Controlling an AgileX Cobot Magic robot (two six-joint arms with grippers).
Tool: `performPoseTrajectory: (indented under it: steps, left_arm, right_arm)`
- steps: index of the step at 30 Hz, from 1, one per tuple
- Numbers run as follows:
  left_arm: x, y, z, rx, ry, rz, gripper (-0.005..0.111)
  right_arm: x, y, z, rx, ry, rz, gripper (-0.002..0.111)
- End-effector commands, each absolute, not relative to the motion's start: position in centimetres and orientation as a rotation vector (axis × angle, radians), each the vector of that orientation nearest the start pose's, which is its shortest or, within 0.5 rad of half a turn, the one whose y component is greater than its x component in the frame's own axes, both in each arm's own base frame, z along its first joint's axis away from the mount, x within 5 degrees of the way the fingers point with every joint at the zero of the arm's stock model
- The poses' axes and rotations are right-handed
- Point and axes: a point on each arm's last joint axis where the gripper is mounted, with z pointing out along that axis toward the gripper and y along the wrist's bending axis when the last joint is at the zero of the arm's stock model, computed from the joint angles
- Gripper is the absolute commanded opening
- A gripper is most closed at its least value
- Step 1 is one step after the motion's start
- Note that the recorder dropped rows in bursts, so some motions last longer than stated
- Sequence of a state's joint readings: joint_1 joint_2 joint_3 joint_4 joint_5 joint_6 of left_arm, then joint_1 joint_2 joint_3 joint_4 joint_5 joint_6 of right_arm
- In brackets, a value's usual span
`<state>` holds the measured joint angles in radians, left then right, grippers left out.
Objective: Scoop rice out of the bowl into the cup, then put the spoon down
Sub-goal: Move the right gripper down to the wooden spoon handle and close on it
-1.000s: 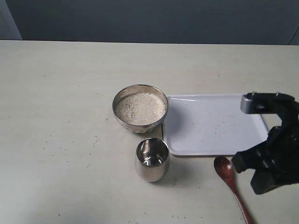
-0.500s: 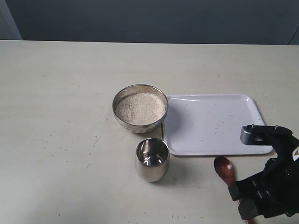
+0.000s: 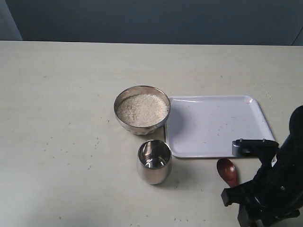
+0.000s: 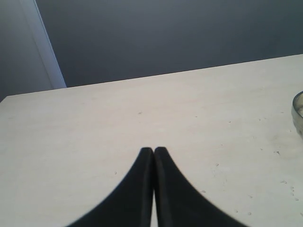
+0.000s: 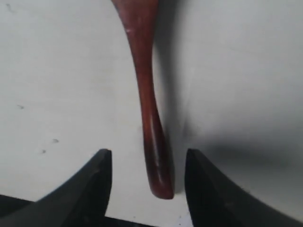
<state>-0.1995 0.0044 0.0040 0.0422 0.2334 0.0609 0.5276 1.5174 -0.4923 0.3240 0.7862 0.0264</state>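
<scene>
Next, the right gripper grabs the wooden spoon by its handle's tip point(image 5: 159, 175), to scoop rice from the bowl into the cup.
The steel bowl point(image 3: 142, 109) holds pale rice point(image 3: 142, 109) at the table's middle. Just in front of it stands the small steel cup point(image 3: 154, 161). The dark wooden spoon point(image 3: 228, 171) lies on the table at the front right, its oval bowl showing and its handle under my right arm. In the right wrist view the spoon's handle point(image 5: 150, 118) lies between the spread fingers of my right gripper point(image 5: 147, 158), which is open and not touching it. My left gripper point(image 4: 154, 151) is shut on nothing, high over bare table, with the bowl's rim point(image 4: 298, 111) at the frame's edge.
A white rectangular tray point(image 3: 215, 125) lies right of the bowl, behind the spoon. Scattered specks dot the table. The table's far edge meets a dark wall.
My right arm has come down and toward the front over the spoon's handle, hiding most of it. Bowl, cup and tray have not moved.
</scene>
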Motion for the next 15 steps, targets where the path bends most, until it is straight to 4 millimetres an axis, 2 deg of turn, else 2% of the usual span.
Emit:
performPoseTrajectory:
  steps: [1, 9, 11, 14, 15]
  left_arm:
    - [5.46, -1.03, 19.22, 0.249, 1.698, -0.071, 0.001]
    - [5.46, -1.03, 19.22, 0.249, 1.698, -0.071, 0.001]
    - [5.46, -1.03, 19.22, 0.249, 1.698, -0.071, 0.001]
    - [5.46, -1.03, 19.22, 0.249, 1.698, -0.071, 0.001]
    - [5.46, -1.03, 19.22, 0.249, 1.698, -0.071, 0.001]
  right_arm:
    - [14.70, 10.78, 11.60, -0.420, 3.333, 0.224, 0.047]
    - [14.80, 10.84, 10.74, -0.412, 3.358, 0.202, 0.045]
    - [14.80, 10.84, 10.74, -0.412, 3.358, 0.202, 0.033]
    - [14.78, 10.85, 10.75, -0.407, 3.361, 0.206, 0.002]
    - [14.78, 10.86, 10.75, -0.411, 3.361, 0.207, 0.000]
